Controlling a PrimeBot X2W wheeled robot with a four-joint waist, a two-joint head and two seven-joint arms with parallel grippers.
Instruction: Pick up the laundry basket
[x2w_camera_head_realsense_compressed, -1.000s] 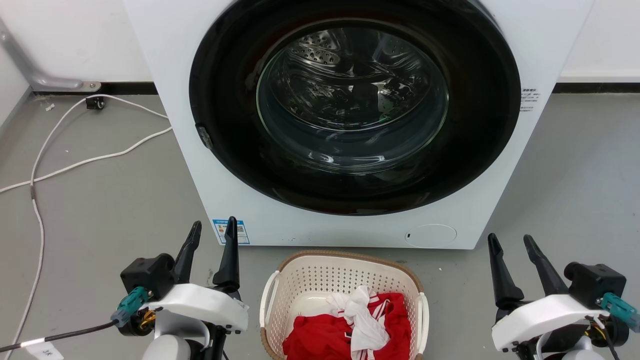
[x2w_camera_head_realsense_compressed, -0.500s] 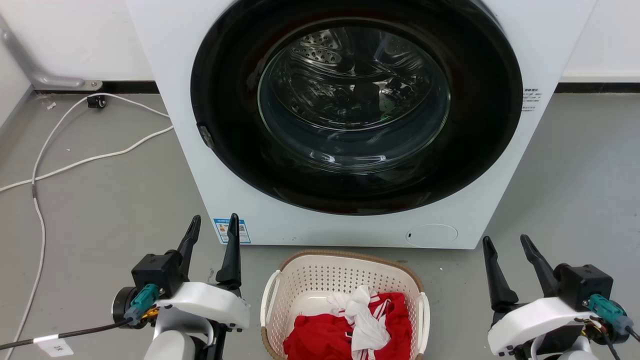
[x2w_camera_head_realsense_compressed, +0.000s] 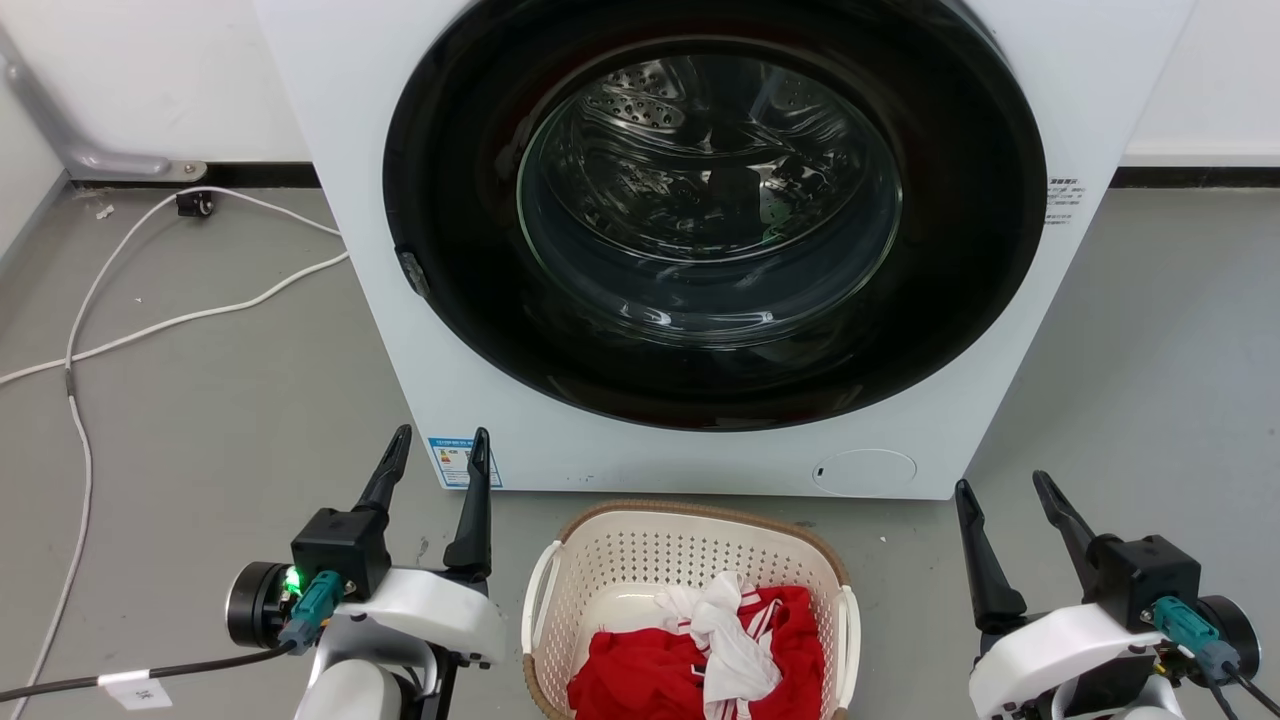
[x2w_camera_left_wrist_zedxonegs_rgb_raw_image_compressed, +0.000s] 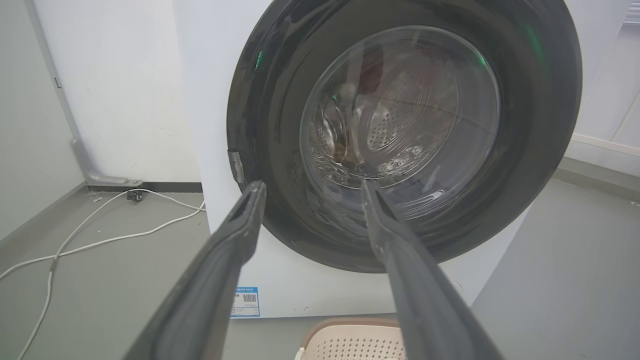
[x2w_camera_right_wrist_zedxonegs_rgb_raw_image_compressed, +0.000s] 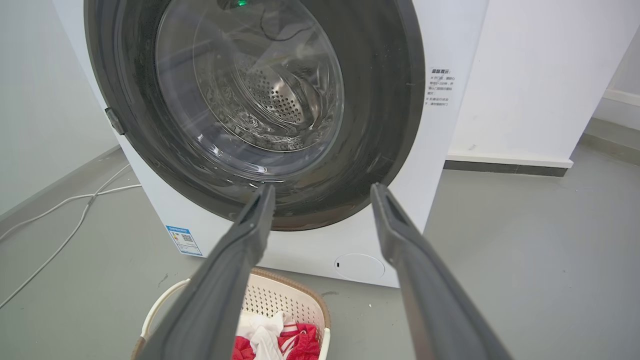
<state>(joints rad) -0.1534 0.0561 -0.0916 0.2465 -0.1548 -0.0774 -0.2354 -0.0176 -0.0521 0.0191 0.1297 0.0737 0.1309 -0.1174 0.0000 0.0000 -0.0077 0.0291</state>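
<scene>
My left gripper grabs the laundry basket's slim white side handle (x2w_camera_head_realsense_compressed: 539, 595) next, since the laundry basket's body spreads far wider than the open fingers.
The laundry basket (x2w_camera_head_realsense_compressed: 610, 560), cream-white and perforated with a brown woven rim and white side handles, sits on the floor in front of the washing machine, holding red and white clothes (x2w_camera_head_realsense_compressed: 700, 655). My left gripper (x2w_camera_head_realsense_compressed: 437, 448) hovers open to the basket's left, fingers pointing at the machine, nothing between them. To the basket's right, my right gripper (x2w_camera_head_realsense_compressed: 1000, 488) is likewise open and empty. The left wrist view catches the basket's rim (x2w_camera_left_wrist_zedxonegs_rgb_raw_image_compressed: 345, 325) at its bottom edge below the left gripper (x2w_camera_left_wrist_zedxonegs_rgb_raw_image_compressed: 311, 186). In the right wrist view the basket (x2w_camera_right_wrist_zedxonegs_rgb_raw_image_compressed: 290, 300) lies lower left of the right gripper (x2w_camera_right_wrist_zedxonegs_rgb_raw_image_compressed: 322, 188).
A white front-loading washing machine (x2w_camera_head_realsense_compressed: 700, 460) with its round dark door (x2w_camera_head_realsense_compressed: 710, 215) shut stands close behind the basket. White cables (x2w_camera_head_realsense_compressed: 150, 325) trail over the grey floor at the left. White walls run behind, with grey floor on both sides of the machine.
Both wrists have rolled, turning the black camera housings further toward the top. The left fingertips have risen slightly; the right gripper has drifted a little left. The basket has not moved.
</scene>
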